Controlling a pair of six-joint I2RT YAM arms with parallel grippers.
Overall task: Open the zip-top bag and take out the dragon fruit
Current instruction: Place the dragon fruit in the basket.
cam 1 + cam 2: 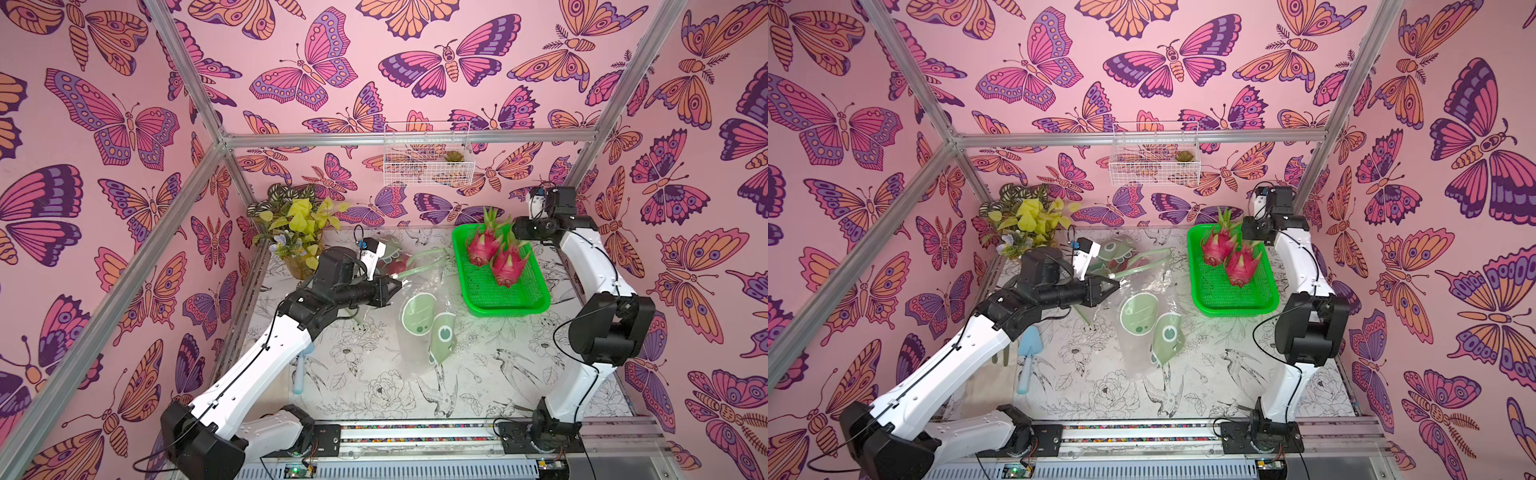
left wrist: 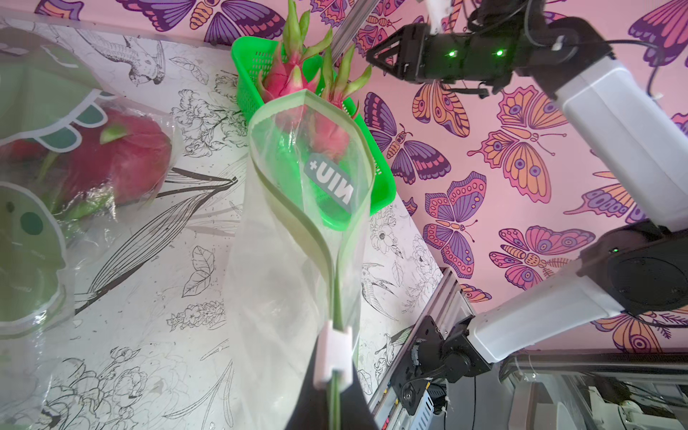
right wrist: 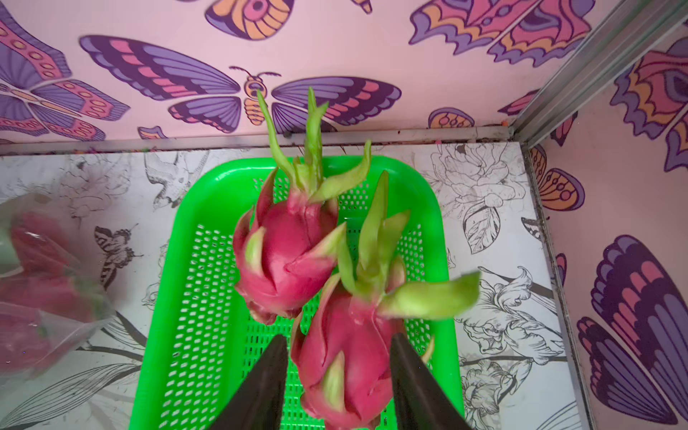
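Observation:
My fingers hold the zip-top bag's green-edged opening (image 1: 424,262) (image 2: 290,213) high above the tabletop, so my left gripper lowers the bag next, before it lets go.
The clear zip-top bag (image 1: 419,299) with green prints hangs from my left gripper above mid-table, its green-edged mouth gaping. My left gripper (image 1: 392,286) (image 2: 333,372) is shut on the bag's zip edge beside the white slider (image 2: 333,350). A reddish dragon fruit (image 1: 397,264) (image 2: 123,163) lies inside a second bag further back, behind the plastic. Two magenta dragon fruits (image 1: 482,245) (image 1: 507,262) rest in the green basket (image 1: 498,307). My right gripper (image 1: 515,228) (image 3: 338,340) hangs open over the basket's far end. Its jaws stand apart on either side of the nearer fruit (image 3: 346,353), which rests in the basket.
A yellow-green potted plant (image 1: 297,232) stands at the back left corner. A white wire basket (image 1: 428,160) hangs on the back wall. A blue trowel (image 1: 1027,357) lies under my left arm. Walls close in on three sides.

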